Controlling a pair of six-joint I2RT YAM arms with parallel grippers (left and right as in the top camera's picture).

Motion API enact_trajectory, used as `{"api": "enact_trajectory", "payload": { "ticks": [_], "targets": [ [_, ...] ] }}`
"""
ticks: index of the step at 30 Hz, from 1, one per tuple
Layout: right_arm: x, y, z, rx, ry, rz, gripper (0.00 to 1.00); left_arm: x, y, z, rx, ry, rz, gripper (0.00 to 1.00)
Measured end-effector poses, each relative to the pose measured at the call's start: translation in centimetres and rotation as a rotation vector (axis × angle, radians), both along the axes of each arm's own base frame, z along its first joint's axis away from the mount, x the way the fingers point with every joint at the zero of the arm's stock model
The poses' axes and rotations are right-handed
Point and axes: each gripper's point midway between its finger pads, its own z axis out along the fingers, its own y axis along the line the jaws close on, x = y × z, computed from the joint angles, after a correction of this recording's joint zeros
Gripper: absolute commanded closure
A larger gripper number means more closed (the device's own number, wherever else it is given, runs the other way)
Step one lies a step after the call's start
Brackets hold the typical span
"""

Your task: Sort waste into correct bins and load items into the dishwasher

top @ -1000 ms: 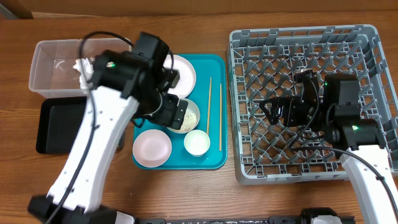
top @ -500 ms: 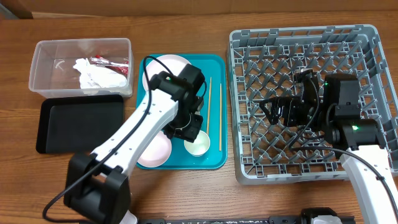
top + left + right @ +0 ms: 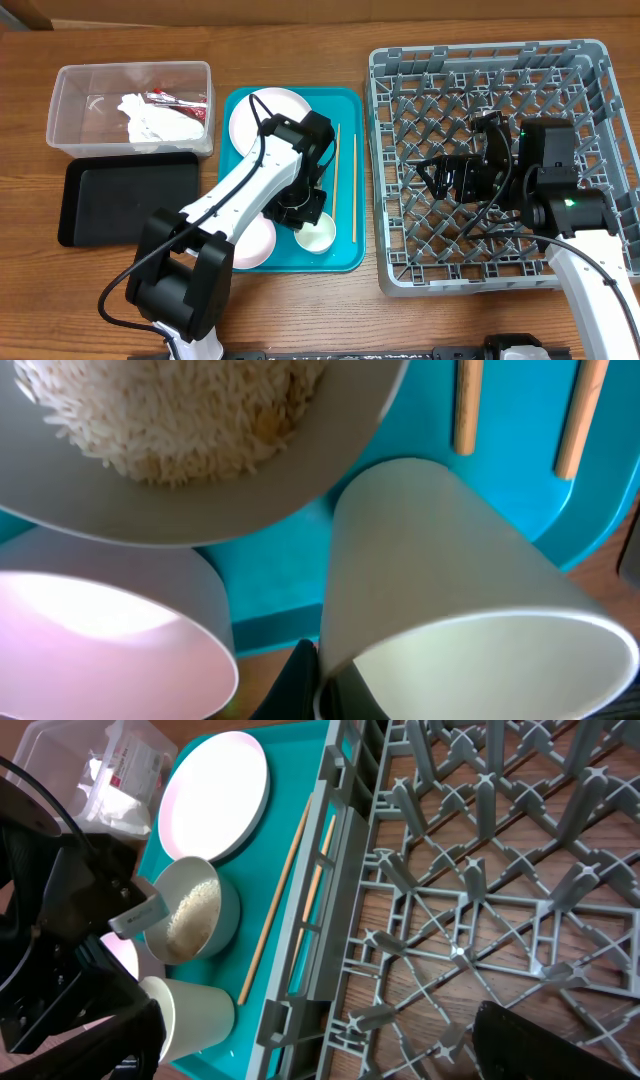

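Note:
The right gripper grabs across the white cup's outer sides [image 3: 323, 240] [image 3: 203, 1024] next, opposite the cup's pinched rim, to load the dishwasher.
On the teal tray [image 3: 345, 108], my left gripper [image 3: 308, 208] is shut on the rim of a white cup [image 3: 320, 235]. In the left wrist view one dark finger [image 3: 300, 685] lies outside that cup's [image 3: 440, 560] wall and the other sits inside it. The rice-filled bowl [image 3: 180, 420] stands just beyond, hidden under my arm from overhead. A large plate [image 3: 265, 108], a small pink bowl and two chopsticks [image 3: 337, 160] also lie on the tray. My right gripper [image 3: 435, 178] hangs open over the grey dish rack [image 3: 590, 80], holding nothing.
A clear tub [image 3: 70, 110] at the left holds a crumpled napkin [image 3: 150, 120] and a red-and-white wrapper [image 3: 165, 97]. A black tray [image 3: 120, 195] lies in front of it. The rack's upright pegs [image 3: 470, 850] stand close under my right gripper.
My left arm has swung right and down the tray from above the rice bowl, and its gripper has shut on the white cup's rim. The right arm has not moved.

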Motion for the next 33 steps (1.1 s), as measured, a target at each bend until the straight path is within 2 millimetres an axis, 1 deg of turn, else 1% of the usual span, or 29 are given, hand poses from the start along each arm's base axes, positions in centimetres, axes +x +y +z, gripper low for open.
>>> {"api": "enact_trajectory", "payload": {
  "ticks": [2, 3, 4, 6, 7, 8, 9, 11, 13, 14, 15, 16, 19, 20, 21, 22, 23, 24, 26, 28, 30, 33],
  "targets": [
    [0.0, 0.0, 0.0, 0.003, 0.003, -0.003, 0.00, -0.5, -0.2, 0.6, -0.014, 0.028, -0.014, 0.96],
    [0.0, 0.0, 0.0, 0.011, 0.009, -0.012, 0.00, -0.6, -0.7, 1.6, -0.049, 0.045, -0.033, 0.96],
    [0.0, 0.2, 0.2, 0.029, 0.014, -0.018, 0.00, -0.4, -1.4, 2.8, -0.103, 0.055, -0.052, 0.96],
    [0.2, 0.9, 0.9, 0.089, 0.007, -0.011, 0.00, 0.4, -2.3, 4.5, -0.184, 0.046, -0.069, 0.96],
    [0.3, 1.4, 1.4, 0.123, -0.001, 0.002, 0.00, 0.9, -3.1, 6.0, -0.273, 0.047, -0.079, 0.96],
    [0.4, 1.9, 1.9, 0.155, -0.010, 0.016, 0.00, 1.5, -3.4, 7.0, -0.329, 0.034, -0.081, 0.96],
    [0.4, 2.8, 3.0, 0.216, -0.030, 0.050, 0.00, 2.2, -3.8, 8.4, -0.417, 0.025, -0.075, 0.96],
    [0.4, 4.0, 4.5, 0.292, -0.057, 0.102, 0.01, 3.8, -4.0, 10.9, -0.613, 0.004, -0.043, 0.96],
    [0.1, 5.8, 6.3, 0.361, -0.094, 0.176, 0.04, 4.7, -3.6, 12.6, -0.762, -0.001, 0.001, 0.96],
    [0.1, 6.1, 6.7, 0.372, -0.107, 0.191, 0.04, 5.0, -3.5, 13.4, -0.826, -0.002, 0.019, 0.96],
    [0.0, 7.3, 7.8, 0.402, -0.144, 0.238, 0.05, 5.3, -3.3, 14.2, -0.890, -0.006, 0.036, 0.96],
    [-0.3, 8.2, 8.5, 0.421, -0.161, 0.273, 0.06, 5.7, -3.2, 15.2, -0.966, -0.015, 0.054, 0.96],
    [-1.0, 10.1, 9.8, 0.462, -0.198, 0.360, 0.06, 6.0, -3.3, 17.3, -1.106, -0.023, 0.081, 0.96],
    [-1.0, 10.4, 10.0, 0.469, -0.206, 0.377, 0.06, 6.0, -3.4, 17.6, -1.128, -0.023, 0.083, 0.96],
    [-1.1, 11.3, 10.3, 0.492, -0.218, 0.422, 0.06, 5.9, -3.6, 18.1, -1.155, -0.020, 0.085, 0.96],
    [-1.1, 12.1, 9.8, 0.517, -0.193, 0.461, 0.06, 5.7, -3.9, 18.9, -1.204, -0.014, 0.087, 0.96],
    [-1.0, 12.5, 9.8, 0.532, -0.201, 0.490, 0.06, 5.7, -3.9, 19.1, -1.219, -0.013, 0.085, 0.96],
    [-0.8, 13.1, 10.3, 0.558, -0.238, 0.548, 0.06, 5.3, -3.9, 19.4, -1.227, 0.001, 0.089, 0.96],
    [-1.0, 13.9, 9.9, 0.588, -0.224, 0.608, 0.07, 5.1, -4.0, 19.6, -1.241, 0.000, 0.080, 0.96],
    [-1.5, 14.7, 9.7, 0.609, -0.210, 0.658, 0.12, 5.1, -4.0, 19.7, -1.250, -0.010, 0.067, 0.96],
    [-2.1, 15.2, 10.0, 0.619, -0.221, 0.696, 0.16, 5.1, -4.0, 19.7, -1.253, -0.014, 0.063, 0.96],
    [-2.6, 15.8, 10.0, 0.624, -0.215, 0.717, 0.25, 5.1, -4.1, 19.9, -1.261, -0.013, 0.064, 0.96]
  ]
}}
